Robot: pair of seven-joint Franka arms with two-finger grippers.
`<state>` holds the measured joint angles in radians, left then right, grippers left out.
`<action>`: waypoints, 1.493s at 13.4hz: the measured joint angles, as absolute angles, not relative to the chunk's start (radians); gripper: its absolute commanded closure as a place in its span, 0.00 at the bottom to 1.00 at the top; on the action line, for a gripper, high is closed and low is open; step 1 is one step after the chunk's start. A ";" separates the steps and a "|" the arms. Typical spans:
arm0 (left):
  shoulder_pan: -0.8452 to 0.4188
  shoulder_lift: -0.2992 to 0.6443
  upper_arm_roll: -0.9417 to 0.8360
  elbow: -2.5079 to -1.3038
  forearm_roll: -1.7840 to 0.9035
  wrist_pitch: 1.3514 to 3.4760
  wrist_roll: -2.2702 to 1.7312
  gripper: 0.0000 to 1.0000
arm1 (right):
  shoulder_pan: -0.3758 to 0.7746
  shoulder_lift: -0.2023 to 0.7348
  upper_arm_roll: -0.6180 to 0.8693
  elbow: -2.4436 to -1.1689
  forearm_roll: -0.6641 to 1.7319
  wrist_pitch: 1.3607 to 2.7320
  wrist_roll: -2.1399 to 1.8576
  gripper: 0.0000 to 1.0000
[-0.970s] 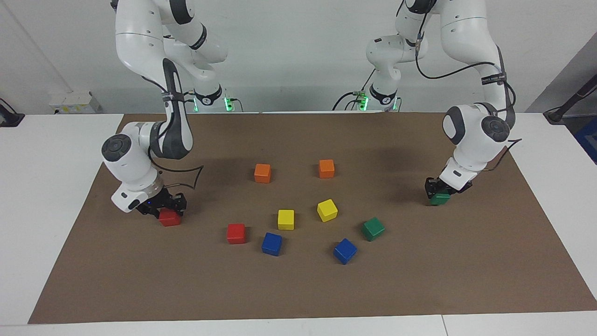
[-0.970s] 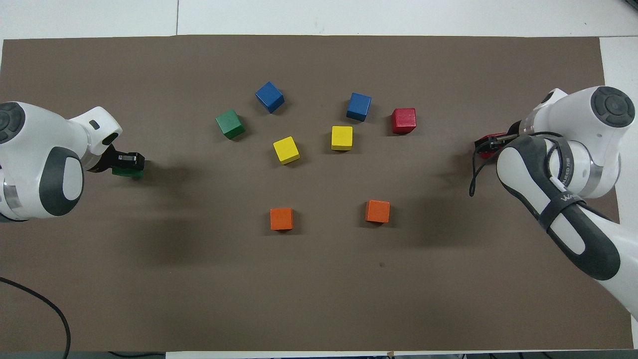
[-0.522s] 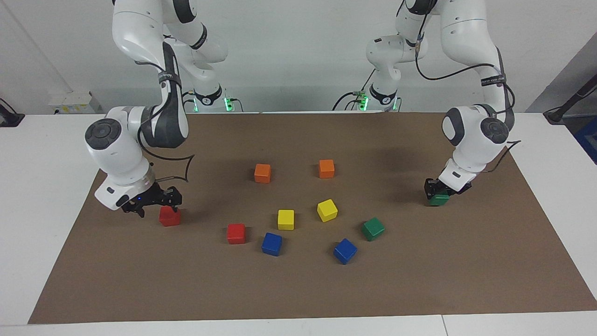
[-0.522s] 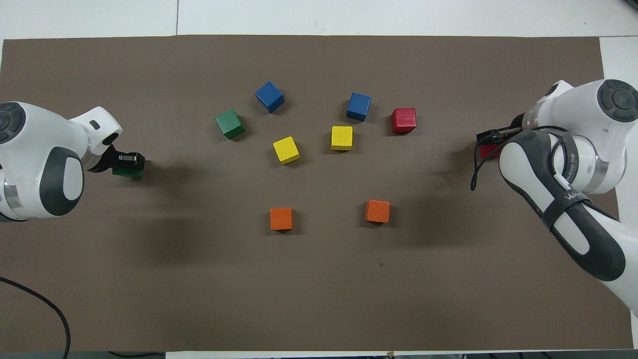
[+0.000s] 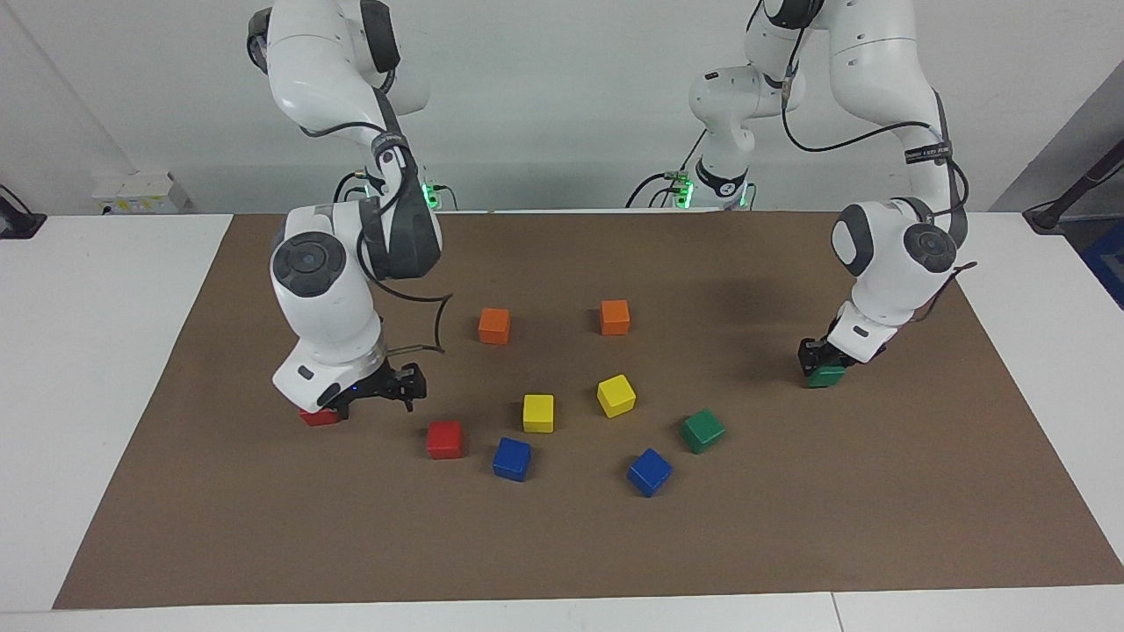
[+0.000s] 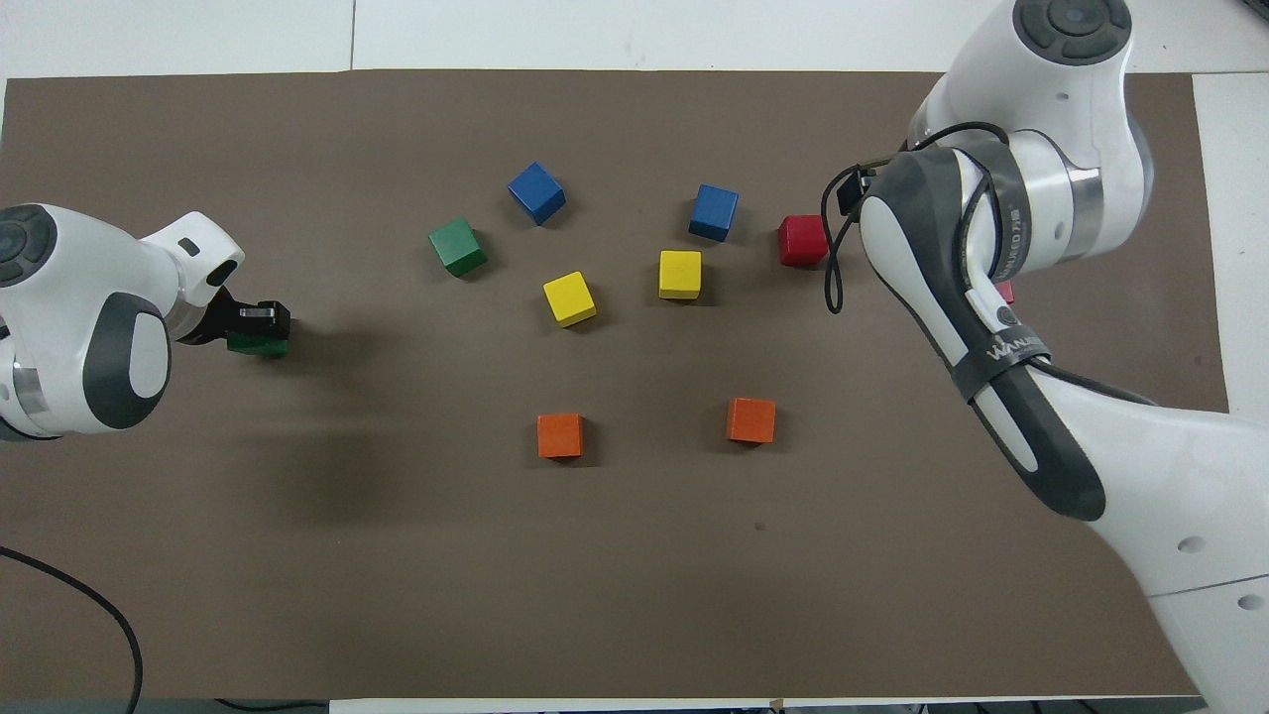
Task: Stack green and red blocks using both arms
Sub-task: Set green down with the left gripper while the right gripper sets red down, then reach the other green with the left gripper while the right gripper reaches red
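The green block [image 6: 257, 346] is low on the brown mat in the overhead view, so my left gripper needs to let go of it.
My left gripper [image 5: 824, 358] is shut on a green block [image 5: 827, 377] low at the mat, toward the left arm's end of the table; the overhead view shows the same green block [image 6: 256, 344] under the left gripper [image 6: 254, 319]. A second green block [image 5: 702, 430] lies free among the middle cubes. My right gripper [image 5: 379, 402] hangs open and holds nothing, over the mat between two red blocks. One red block [image 5: 318, 418] peeks out from under its wrist, and the other red block [image 5: 444, 439] sits beside the blue cube. In the overhead view the right arm hides most of its gripper.
Two orange cubes [image 5: 494, 326] [image 5: 615, 317] lie nearer to the robots. Two yellow cubes [image 5: 538, 412] [image 5: 616, 395] and two blue cubes [image 5: 511, 458] [image 5: 650, 471] sit in the middle. A brown mat [image 5: 562, 544] covers the white table.
My right gripper let go of the red block at the right arm's end, rose, and swung toward the middle. The left gripper stays shut on its green block, barely moving.
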<state>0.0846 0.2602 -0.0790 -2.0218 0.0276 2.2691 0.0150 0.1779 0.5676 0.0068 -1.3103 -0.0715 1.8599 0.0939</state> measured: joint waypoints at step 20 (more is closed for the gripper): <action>-0.105 0.381 -0.098 -1.638 0.017 2.030 -0.424 0.00 | 0.247 0.703 0.007 -1.230 -0.035 1.990 0.293 0.00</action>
